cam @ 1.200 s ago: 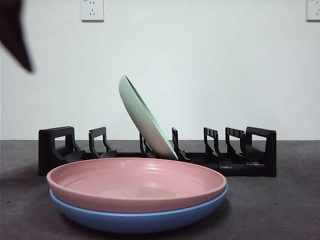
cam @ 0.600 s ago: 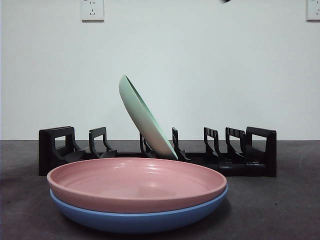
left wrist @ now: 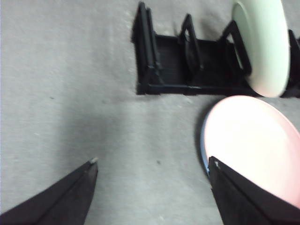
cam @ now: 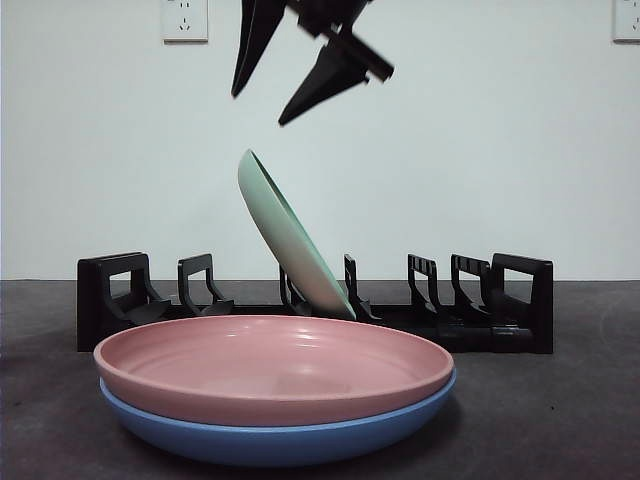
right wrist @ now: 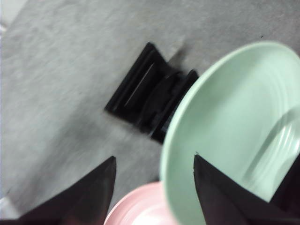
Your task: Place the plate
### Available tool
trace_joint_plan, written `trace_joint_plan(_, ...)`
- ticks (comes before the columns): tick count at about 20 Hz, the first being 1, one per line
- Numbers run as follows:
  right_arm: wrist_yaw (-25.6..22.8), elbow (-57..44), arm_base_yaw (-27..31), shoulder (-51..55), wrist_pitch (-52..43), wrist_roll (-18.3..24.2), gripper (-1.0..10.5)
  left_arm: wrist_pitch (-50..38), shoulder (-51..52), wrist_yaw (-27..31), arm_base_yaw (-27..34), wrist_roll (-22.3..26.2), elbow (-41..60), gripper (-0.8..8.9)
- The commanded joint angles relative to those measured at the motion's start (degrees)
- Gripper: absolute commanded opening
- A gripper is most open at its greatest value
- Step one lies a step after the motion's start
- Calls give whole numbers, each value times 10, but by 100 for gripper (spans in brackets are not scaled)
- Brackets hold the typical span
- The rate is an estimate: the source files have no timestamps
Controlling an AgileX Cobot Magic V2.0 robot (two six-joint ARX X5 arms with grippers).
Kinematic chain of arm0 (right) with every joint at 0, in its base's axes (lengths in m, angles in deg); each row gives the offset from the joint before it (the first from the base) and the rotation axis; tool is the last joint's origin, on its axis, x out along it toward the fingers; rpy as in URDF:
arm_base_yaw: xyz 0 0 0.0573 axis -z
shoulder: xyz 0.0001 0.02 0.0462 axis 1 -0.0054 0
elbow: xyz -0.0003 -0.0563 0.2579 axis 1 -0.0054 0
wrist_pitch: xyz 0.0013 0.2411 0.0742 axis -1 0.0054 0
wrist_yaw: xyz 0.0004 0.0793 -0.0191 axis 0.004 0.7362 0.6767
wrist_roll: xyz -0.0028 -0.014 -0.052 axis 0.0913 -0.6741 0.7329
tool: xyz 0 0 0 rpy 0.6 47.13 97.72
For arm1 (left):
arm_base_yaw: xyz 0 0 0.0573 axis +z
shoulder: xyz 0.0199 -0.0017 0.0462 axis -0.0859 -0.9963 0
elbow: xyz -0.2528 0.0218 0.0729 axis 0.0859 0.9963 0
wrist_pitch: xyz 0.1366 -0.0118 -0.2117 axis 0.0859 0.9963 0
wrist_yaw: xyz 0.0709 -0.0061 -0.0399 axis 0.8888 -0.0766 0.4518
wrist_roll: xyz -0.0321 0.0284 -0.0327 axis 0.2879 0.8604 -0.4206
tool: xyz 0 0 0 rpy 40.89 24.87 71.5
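Observation:
I will next use my right gripper to grab the green plate (cam: 290,235) by its rim (cam: 250,158), so that I can lift the plate out of the rack for stacking.
A pale green plate (cam: 290,235) leans tilted in a slot of the black dish rack (cam: 110,295). In front of the rack a pink plate (cam: 270,365) lies flat, stacked on a blue plate (cam: 280,440). My right gripper (cam: 262,108) hangs open just above the green plate's upper rim, touching nothing. In the right wrist view that gripper (right wrist: 154,157) is open, with the green plate (right wrist: 234,117) close under it and the pink plate (right wrist: 140,206) beyond. My left gripper (left wrist: 153,160) is open and empty, off to the side of the rack (left wrist: 164,65) and the pink plate (left wrist: 255,136).
The rack (right wrist: 140,93) has several free slots on both sides of the green plate (left wrist: 262,42). Grey tabletop (left wrist: 70,93) spreads beyond the rack's left end. A white wall with two sockets (cam: 185,20) stands behind.
A black arm tip at the top left corner has left the front view. The right gripper has come down from the top edge to hang over the green plate. The plates have not moved.

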Motion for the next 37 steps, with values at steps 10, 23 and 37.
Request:
trace_joint_plan(10, 41, 37, 9, -76, -23, -6, 257, -5, -2, 5, 0, 0, -11, 376)
trace_joint_plan(23, 45, 37, -2, -82, -7, 3, 8, -5, -2, 7, 0, 0, -11, 376)
trace_joint_plan(37, 79, 36, -48, 118, 4, 154, 8, -17, -3, 7, 0, 0, -11, 375)
